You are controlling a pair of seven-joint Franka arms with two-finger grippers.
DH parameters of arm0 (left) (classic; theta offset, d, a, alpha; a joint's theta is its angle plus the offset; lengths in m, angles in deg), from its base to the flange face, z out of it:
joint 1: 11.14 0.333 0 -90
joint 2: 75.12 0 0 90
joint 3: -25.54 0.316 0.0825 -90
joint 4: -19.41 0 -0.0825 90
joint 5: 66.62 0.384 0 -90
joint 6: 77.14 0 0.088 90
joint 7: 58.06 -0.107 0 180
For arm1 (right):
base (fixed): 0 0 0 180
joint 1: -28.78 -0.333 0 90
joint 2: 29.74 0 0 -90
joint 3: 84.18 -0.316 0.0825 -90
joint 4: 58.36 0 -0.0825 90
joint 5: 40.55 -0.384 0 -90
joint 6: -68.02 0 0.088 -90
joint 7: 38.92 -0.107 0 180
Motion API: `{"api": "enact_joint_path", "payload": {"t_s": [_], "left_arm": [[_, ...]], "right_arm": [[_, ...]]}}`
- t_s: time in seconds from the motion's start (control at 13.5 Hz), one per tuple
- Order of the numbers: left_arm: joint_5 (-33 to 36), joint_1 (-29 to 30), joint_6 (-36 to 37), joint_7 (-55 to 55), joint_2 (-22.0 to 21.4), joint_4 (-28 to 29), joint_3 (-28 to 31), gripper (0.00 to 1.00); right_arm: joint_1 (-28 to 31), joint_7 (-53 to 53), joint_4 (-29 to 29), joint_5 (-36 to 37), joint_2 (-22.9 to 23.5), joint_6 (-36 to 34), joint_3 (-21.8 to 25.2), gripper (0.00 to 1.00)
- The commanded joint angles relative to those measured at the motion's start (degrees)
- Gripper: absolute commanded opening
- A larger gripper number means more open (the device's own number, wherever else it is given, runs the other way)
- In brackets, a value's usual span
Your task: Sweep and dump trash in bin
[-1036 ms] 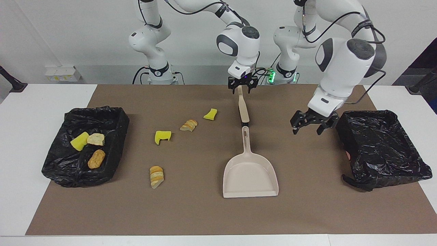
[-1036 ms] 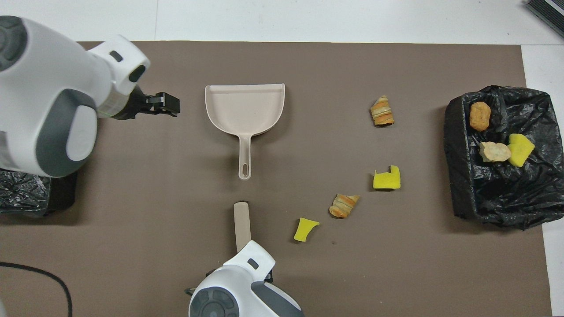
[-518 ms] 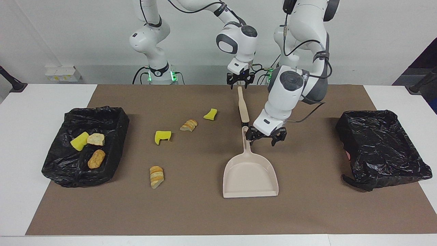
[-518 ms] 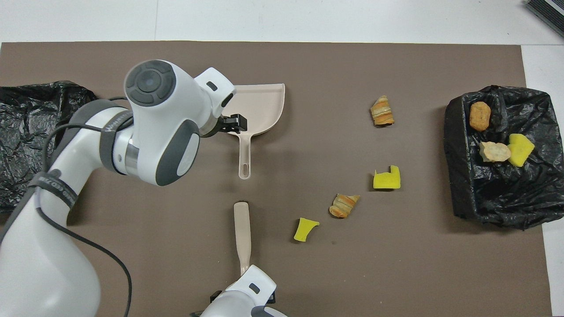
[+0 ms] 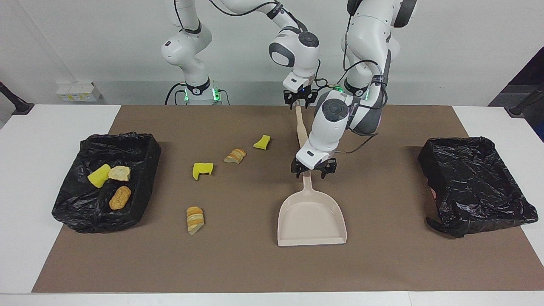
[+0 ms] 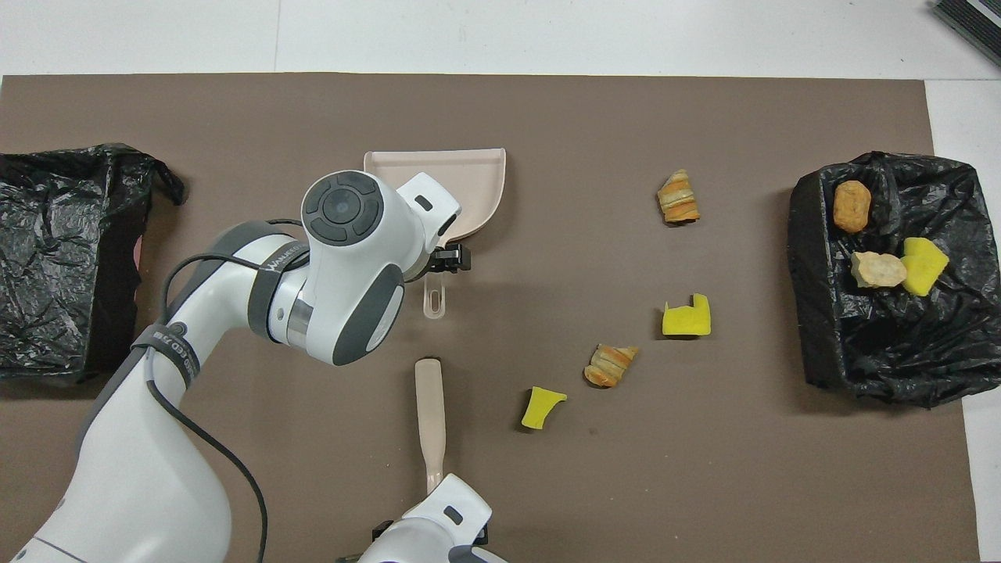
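Observation:
My left gripper's fingers reach down around the dustpan's handle (image 6: 434,292), close below the pan (image 6: 469,183), so my left gripper closes on the handle next.
Two yellow sponge pieces (image 5: 262,142) (image 5: 202,170) and two bread chunks (image 5: 235,155) (image 5: 195,219) lie loose on the brown mat. One sponge piece (image 5: 98,175) and two bread pieces (image 5: 119,173) (image 5: 120,197) lie in the black-lined bin (image 5: 140,144) at the right arm's end. My left gripper (image 5: 312,170) is open, low over the handle of the beige dustpan (image 5: 311,216), a finger on each side. My right gripper (image 5: 299,98) is open above the thin end of the beige brush (image 5: 302,131), which lies on the mat nearer to the robots than the dustpan.
A second black-lined bin (image 5: 471,178) stands at the left arm's end with nothing showing in it. The brown mat (image 5: 382,263) covers most of the white table. The left arm's wrist (image 6: 344,266) hides part of the dustpan in the overhead view.
My left gripper has swung from beside the bin at its own end across to the dustpan's handle and come down. My right gripper has come down a little toward the brush handle. The brush and trash have not moved.

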Motion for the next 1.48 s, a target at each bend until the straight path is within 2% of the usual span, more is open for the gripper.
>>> {"api": "enact_joint_path", "payload": {"t_s": [0.0,0.07,0.15,0.22,0.3,0.37,0.52,0.89,1.18,1.41], "left_arm": [[0.95,-0.97,0.0,1.01,-1.03,1.1,0.93,0.67],[0.95,-0.97,0.78,1.01,-1.12,0.93,0.93,0.35],[0.86,-0.89,0.88,1.1,-1.12,0.84,0.85,0.09],[0.86,-0.71,0.88,1.01,-1.21,0.75,0.85,0.0],[0.95,-0.71,0.97,0.14,-1.21,0.57,0.85,0.0],[1.21,-0.71,0.79,-1.44,-1.21,0.57,0.93,0.0],[4.89,-0.01,0.35,-10.72,-1.82,0.57,0.93,0.0],[5.08,5.69,1.23,-36.92,-4.98,0.75,1.46,0.0],[5.08,11.14,11.49,-60.55,-10.33,1.01,1.55,0.0],[5.35,13.87,16.78,-70.68,-12.8,1.89,1.55,0.0]], "right_arm": [[0.2,0.3,-1.52,-1.68,-1.17,1.47,0.15,0.48],[0.64,0.39,-1.69,-1.68,-1.08,1.47,0.15,0.4],[0.64,-0.13,-1.69,-1.68,-0.99,1.55,0.24,0.28],[0.64,-0.49,-1.43,-1.68,-0.91,1.81,0.24,0.06],[0.64,-0.67,-1.43,-1.68,-0.9,2.25,0.24,0.0],[0.9,-1.45,-1.43,-1.68,-1.25,2.17,0.33,0.0],[1.96,-1.9,-1.43,-1.68,-2.39,1.64,0.33,0.0],[4.07,-3.83,-1.95,-1.68,-6.61,-1.52,0.5,0.0],[6.26,-8.75,-3.28,-1.42,-10.12,-4.93,0.59,0.0],[6.53,-15.13,-3.63,-0.89,-11.1,-8.11,0.59,0.0]]}}
